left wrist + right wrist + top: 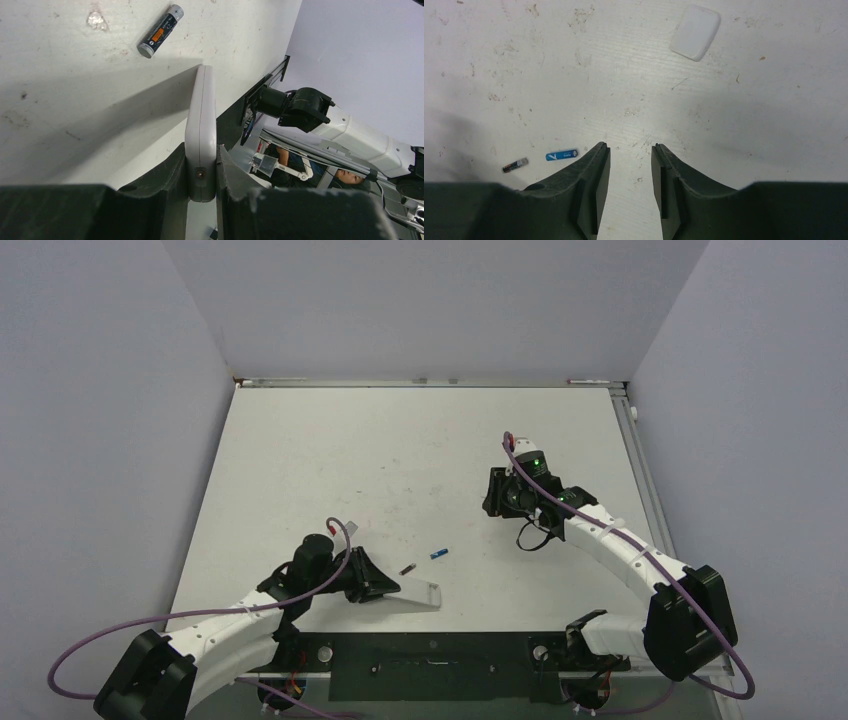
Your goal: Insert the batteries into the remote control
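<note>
The remote's far end meets its shadow on bare table, clear of the dark battery, so it is time for my left gripper to open.
My left gripper (385, 587) is shut on one end of the white remote control (422, 592), near the table's front edge. In the left wrist view the remote control (201, 110) stands edge-on, pinched between the jaws of the left gripper (201, 148). The dark battery (407, 568) lies just beyond the remote, and the blue battery (438, 554) lies a little further right. My right gripper (494, 498) hovers mid-right, open and holding nothing. Its wrist view shows the right gripper (630, 148) above bare table, with the blue battery (561, 155) and the dark battery (515, 165) to its left.
A small white square plastic piece (695, 32) lies on the table ahead of the right gripper. The table (330, 460) is white and scuffed, with walls on three sides. A black rail (430, 655) runs along the near edge between the arm bases.
</note>
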Robot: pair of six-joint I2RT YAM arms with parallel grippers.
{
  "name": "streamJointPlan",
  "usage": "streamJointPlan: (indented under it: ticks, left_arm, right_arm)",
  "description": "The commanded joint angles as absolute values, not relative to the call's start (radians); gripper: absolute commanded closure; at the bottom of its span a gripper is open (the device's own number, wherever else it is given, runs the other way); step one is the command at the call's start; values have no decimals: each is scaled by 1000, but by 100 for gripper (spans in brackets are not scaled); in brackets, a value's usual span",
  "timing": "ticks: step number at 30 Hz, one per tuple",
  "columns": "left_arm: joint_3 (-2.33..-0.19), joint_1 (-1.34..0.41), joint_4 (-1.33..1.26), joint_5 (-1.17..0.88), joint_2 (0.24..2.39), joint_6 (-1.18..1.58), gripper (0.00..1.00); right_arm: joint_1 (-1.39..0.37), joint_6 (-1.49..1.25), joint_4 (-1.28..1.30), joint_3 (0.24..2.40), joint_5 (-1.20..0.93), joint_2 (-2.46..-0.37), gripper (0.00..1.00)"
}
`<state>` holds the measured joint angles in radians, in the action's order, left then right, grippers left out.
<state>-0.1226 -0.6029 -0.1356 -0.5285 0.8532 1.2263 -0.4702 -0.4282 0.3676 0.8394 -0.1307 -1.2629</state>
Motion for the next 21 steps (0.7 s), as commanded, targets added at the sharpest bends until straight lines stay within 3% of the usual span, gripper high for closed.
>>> streamJointPlan:
  ticks: [1,7,11,16,21]
  left_arm:
    - [-119,-614,-212,-495,885,1202,100]
    - [-122,-617,-189,-482,937,1171,100]
    - [-123,-620,-143,-473,933,1158,89]
    - [-134,-620,-66,-456,898,1140,68]
    - [-138,-621,-5,-451,877,1125,58]
  right_arm:
    - [-483,-413,358,822,-137,-1213,64]
    - [-500,-375,366,809,-206,-1197,63]
    - [-518,-349,387,813,-220,-1191,62]
    - [-540,-315,398,817,-236,-1180,61]
    - [-567,-266,408,825,-259,-1185,60]
